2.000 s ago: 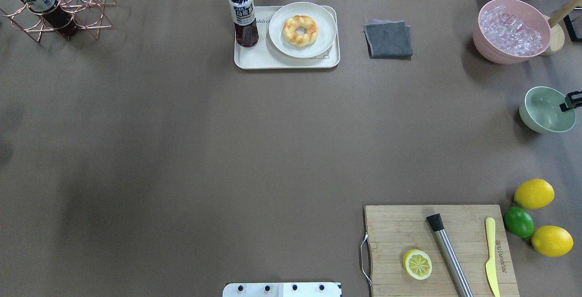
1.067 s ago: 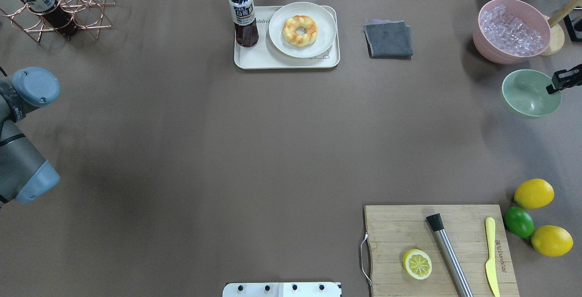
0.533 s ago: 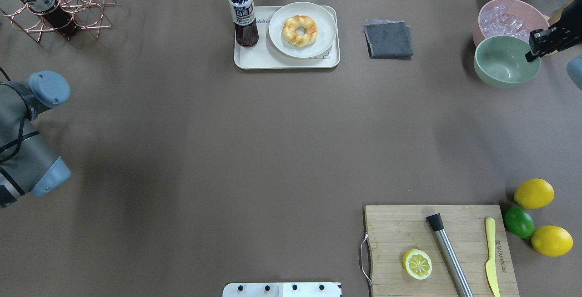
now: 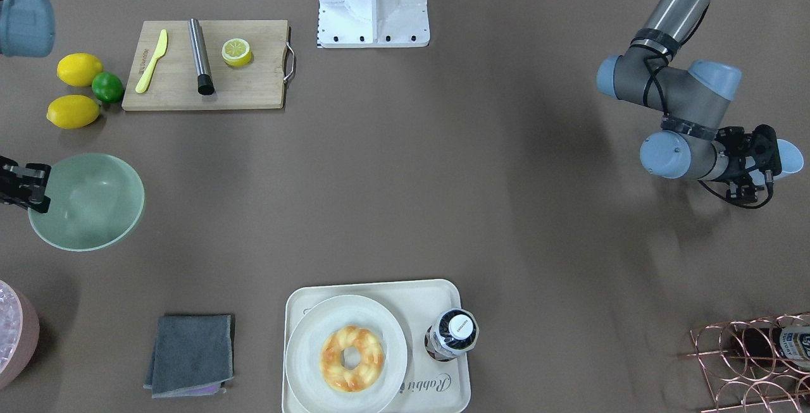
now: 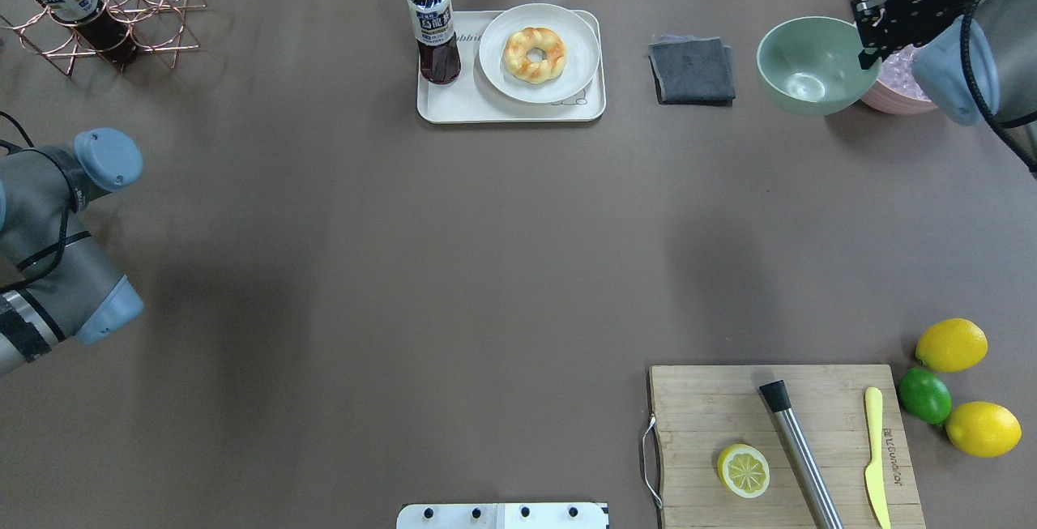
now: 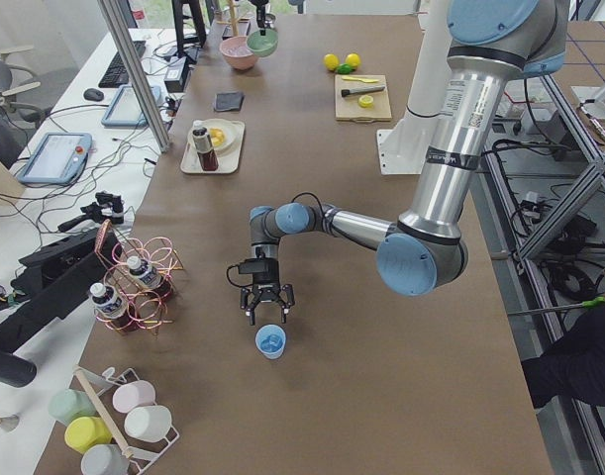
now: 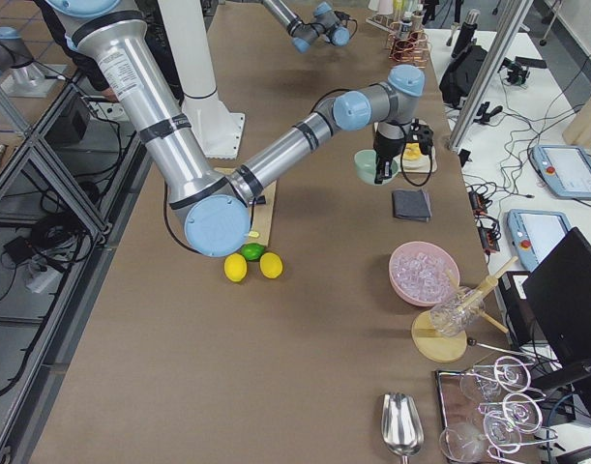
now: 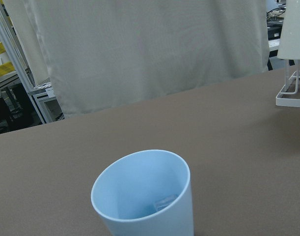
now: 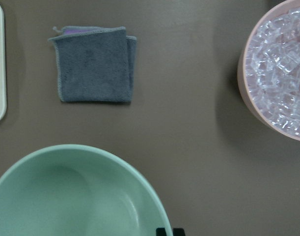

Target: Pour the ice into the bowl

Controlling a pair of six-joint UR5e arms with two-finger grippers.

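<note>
The left gripper grabs the cup around its body point(image 8: 167, 219) next, to keep the light blue cup's opening point(image 8: 140, 184) free to pour ice.
The pale mint-green bowl point(image 5: 810, 67) hangs above the table's far right, overlapping the pink tub point(image 5: 891, 95). My right gripper point(image 5: 865, 41) is shut on its right rim, which also shows in the front view point(image 4: 33, 190) and at the bottom of the right wrist view point(image 9: 164, 231). The bowl point(image 9: 76, 196) is empty. A light blue cup point(image 8: 145, 196) stands upright at the robot's far left with a small clear ice cube point(image 8: 164, 201) inside. My left gripper point(image 4: 771, 161) lies level, open, with the cup point(image 4: 792, 157) just beyond its fingertips.
The pink tub point(image 9: 282, 73) holds a large mass of clear pieces. A grey cloth point(image 5: 693, 69) lies left of the bowl. A tray point(image 5: 454, 108) carries a bottle and a doughnut plate. A cutting board point(image 5: 705, 415), lemons and a lime point(image 5: 923, 395) lie front right. A copper rack point(image 5: 97, 19) stands far left.
My right gripper has carried the bowl from the table's right edge farther away and to the left, in front of the pink tub. My left arm has come further into view on the left.
</note>
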